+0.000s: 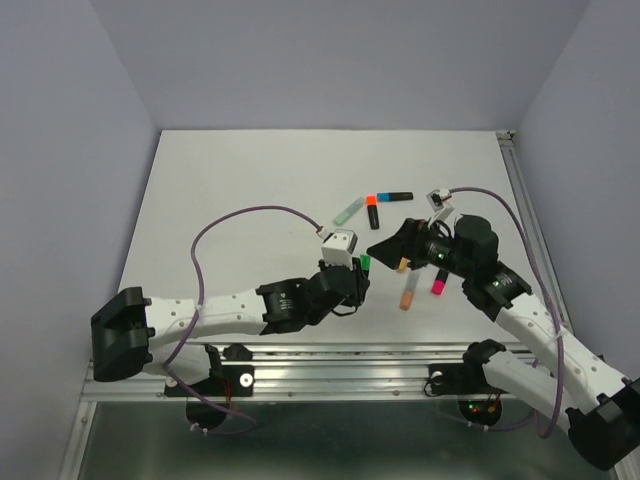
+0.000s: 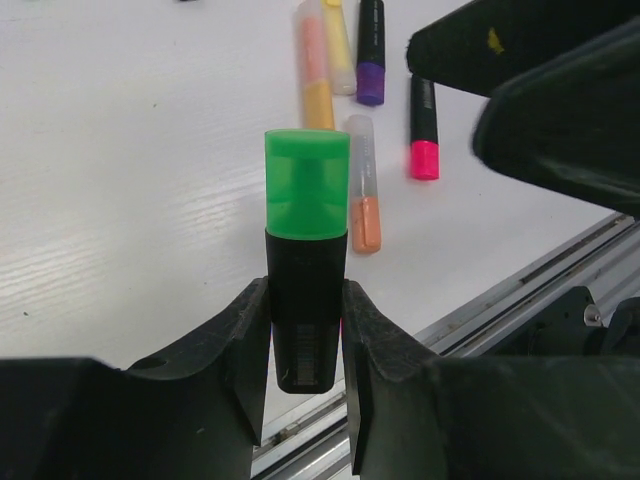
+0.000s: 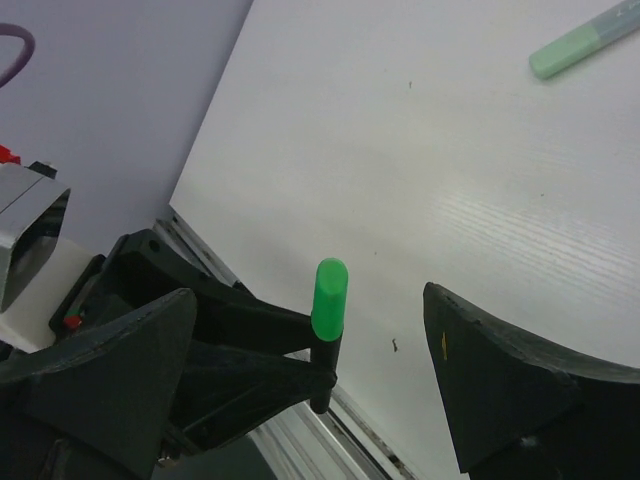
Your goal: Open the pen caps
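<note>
My right gripper will pull the highlighter open next, so it needs to grab the green cap, which leaves the black body [image 2: 306, 310] to my left gripper.
My left gripper [image 1: 355, 277] is shut on the black body [image 2: 306, 310] of a stubby highlighter and holds it upright above the table. Its green cap [image 2: 306, 185] is on and points up; it also shows in the top view [image 1: 364, 262] and the right wrist view [image 3: 329, 286]. My right gripper [image 1: 392, 245] is open, its jaws spread wide on either side of the green cap [image 3: 305, 330] without touching it. Its fingers [image 2: 560, 110] loom at the upper right of the left wrist view.
More capped highlighters lie on the white table: pink [image 2: 424, 158], purple [image 2: 371, 82], pale orange [image 2: 365, 222], peach [image 2: 317, 60], yellow [image 2: 338, 40]. Further back lie mint [image 1: 346, 212], orange [image 1: 372, 210] and blue [image 1: 395, 196] ones. A metal rail [image 1: 330, 360] runs along the near edge.
</note>
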{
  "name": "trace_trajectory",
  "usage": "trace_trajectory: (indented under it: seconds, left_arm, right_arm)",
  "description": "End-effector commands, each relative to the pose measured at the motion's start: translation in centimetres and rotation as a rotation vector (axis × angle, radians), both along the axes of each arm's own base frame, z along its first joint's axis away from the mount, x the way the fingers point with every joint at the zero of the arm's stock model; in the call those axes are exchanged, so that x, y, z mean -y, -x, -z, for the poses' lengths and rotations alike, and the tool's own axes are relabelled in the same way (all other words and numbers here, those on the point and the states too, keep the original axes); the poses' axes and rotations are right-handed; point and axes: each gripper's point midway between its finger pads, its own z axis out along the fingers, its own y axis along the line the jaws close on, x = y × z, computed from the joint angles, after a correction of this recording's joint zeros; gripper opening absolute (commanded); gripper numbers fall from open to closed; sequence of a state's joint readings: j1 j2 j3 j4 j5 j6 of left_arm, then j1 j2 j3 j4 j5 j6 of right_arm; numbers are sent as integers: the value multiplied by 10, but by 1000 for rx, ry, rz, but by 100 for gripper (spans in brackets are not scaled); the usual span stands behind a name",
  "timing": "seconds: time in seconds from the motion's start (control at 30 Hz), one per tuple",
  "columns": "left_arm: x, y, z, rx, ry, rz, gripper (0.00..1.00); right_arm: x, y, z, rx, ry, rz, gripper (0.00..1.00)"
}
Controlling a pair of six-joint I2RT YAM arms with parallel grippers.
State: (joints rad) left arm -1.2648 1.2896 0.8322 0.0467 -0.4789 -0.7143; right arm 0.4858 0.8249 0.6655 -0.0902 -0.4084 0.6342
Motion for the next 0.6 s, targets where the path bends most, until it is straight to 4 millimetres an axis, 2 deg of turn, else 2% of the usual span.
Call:
trace_trajectory:
  seconds: [0.0, 0.2, 0.27, 0.37, 0.5, 0.57]
  left_arm:
    - [8, -3, -30, 72, 76, -5, 0]
    - [16, 0, -30, 73, 74, 18, 0]
    - [18, -1, -28, 69, 69, 12, 0]
    - [21, -2, -24, 59, 66, 0, 0]
    - [21, -5, -24, 55, 71, -27, 0]
    - [22, -6, -26, 54, 77, -31, 0]
  right_arm:
    - [-12, -1, -5, 4, -42, -55, 100]
    - [-18, -10, 19, -54, 5, -62, 97]
    - [-20, -12, 15, -33, -9, -70, 96]
    - [-22, -10, 20, -40, -8, -83, 93]
    - [-22, -8, 31, -78, 7, -91, 79]
    - [-22, -5, 36, -93, 19, -104, 77]
